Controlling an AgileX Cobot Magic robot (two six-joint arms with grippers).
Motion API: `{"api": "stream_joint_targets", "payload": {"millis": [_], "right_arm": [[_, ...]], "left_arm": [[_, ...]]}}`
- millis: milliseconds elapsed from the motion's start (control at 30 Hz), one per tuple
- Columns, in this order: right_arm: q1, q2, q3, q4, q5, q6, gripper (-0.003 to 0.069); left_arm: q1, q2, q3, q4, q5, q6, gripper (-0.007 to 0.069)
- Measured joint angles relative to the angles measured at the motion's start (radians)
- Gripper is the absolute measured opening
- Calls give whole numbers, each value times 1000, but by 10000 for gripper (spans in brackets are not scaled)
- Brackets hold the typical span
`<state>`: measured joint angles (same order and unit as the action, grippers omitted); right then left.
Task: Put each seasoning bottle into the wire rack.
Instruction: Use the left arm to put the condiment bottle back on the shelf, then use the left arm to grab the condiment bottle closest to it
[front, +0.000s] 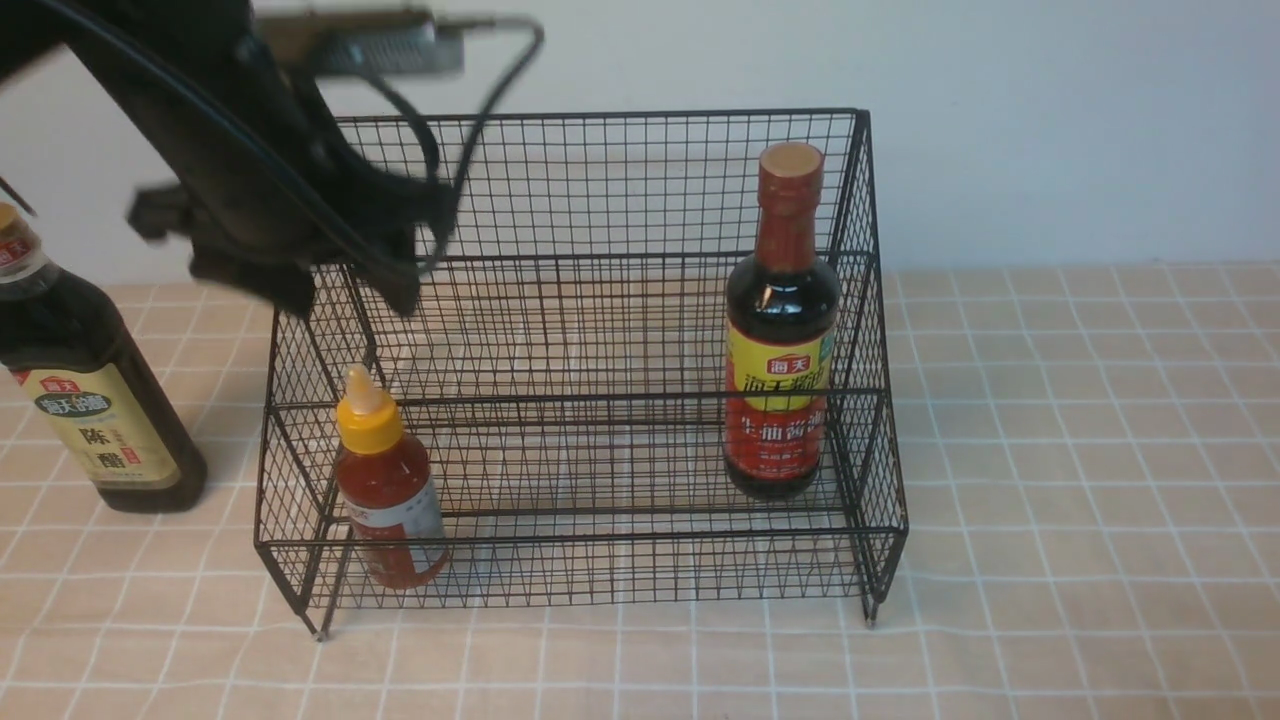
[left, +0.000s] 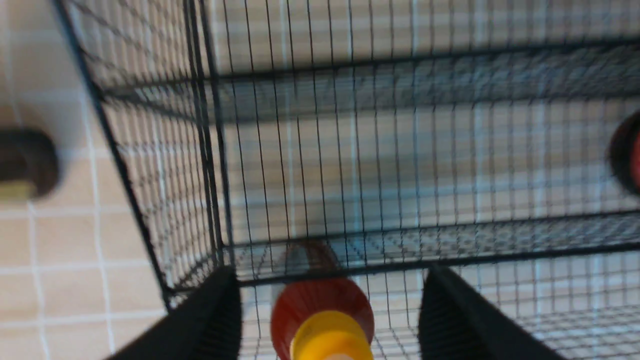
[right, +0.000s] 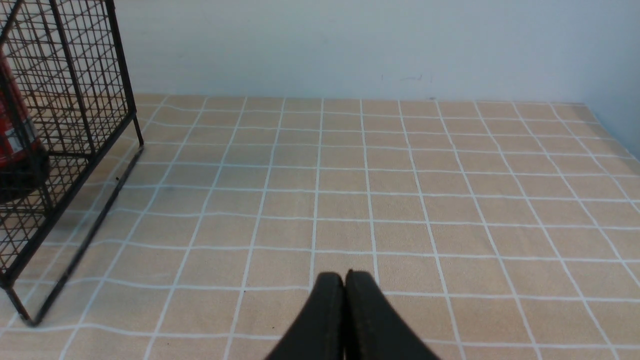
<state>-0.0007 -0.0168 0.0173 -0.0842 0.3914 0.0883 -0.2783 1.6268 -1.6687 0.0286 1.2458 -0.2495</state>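
Note:
The larger dark bottle (front: 90, 400) needs to stand in the wire rack, so my left gripper should grab it by its neck (front: 24, 266) next.
The black wire rack (front: 600, 200) stands mid-table. The small red sauce bottle (front: 388, 485) with a yellow nozzle cap stands upright in its lower tier at the front left. The tall dark bottle (front: 782, 330) with a red neck stands in the upper, back tier at the right. The larger dark bottle (front: 90, 400) with a cream label stands on the table, left of the rack. My left gripper (front: 345, 290) is open and empty, blurred, above the red sauce bottle (left: 322, 312). My right gripper (right: 344, 275) is shut and empty over bare table right of the rack (right: 75, 100).
A beige tiled cloth (front: 1080, 480) covers the table, and a pale wall stands behind it. The left arm's cable (front: 480, 110) hangs in front of the rack's tall back. The rack's right side wall and feet (right: 30, 315) stand close to the right gripper's view.

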Motion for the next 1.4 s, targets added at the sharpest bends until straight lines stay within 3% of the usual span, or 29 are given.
{"api": "stream_joint_targets", "payload": {"millis": [133, 200, 333, 500, 600, 733, 800, 867, 900, 967, 1167, 1400], "right_arm": [[0, 0, 0, 0, 0, 0, -14], [0, 0, 0, 0, 0, 0, -14], [0, 0, 0, 0, 0, 0, -14], [0, 0, 0, 0, 0, 0, -14], [0, 0, 0, 0, 0, 0, -14], [0, 0, 0, 0, 0, 0, -14], [0, 0, 0, 0, -1, 0, -14], [0, 0, 0, 0, -1, 0, -14], [0, 0, 0, 0, -1, 0, -14], [0, 0, 0, 0, -1, 0, -14], [0, 0, 0, 0, -1, 0, -14], [0, 0, 0, 0, -1, 0, -14]], "left_arm": [[67, -84, -62, 54, 2, 41, 96], [129, -117, -66, 63, 5, 66, 31], [312, -141, -68, 20, 10, 122, 0], [462, -119, -68, -72, 10, 242, 6], [509, -85, -68, -98, 10, 363, 76], [513, -56, -68, -98, 10, 389, 195], [513, -29, -68, -95, 10, 397, 348], [513, -18, -68, -91, 10, 398, 402], [513, -1, -68, -77, 10, 400, 484], [513, 23, -68, -44, 10, 400, 572], [513, 86, -68, 9, 8, 400, 641], [513, 146, -68, 5, -23, 400, 598]]}}
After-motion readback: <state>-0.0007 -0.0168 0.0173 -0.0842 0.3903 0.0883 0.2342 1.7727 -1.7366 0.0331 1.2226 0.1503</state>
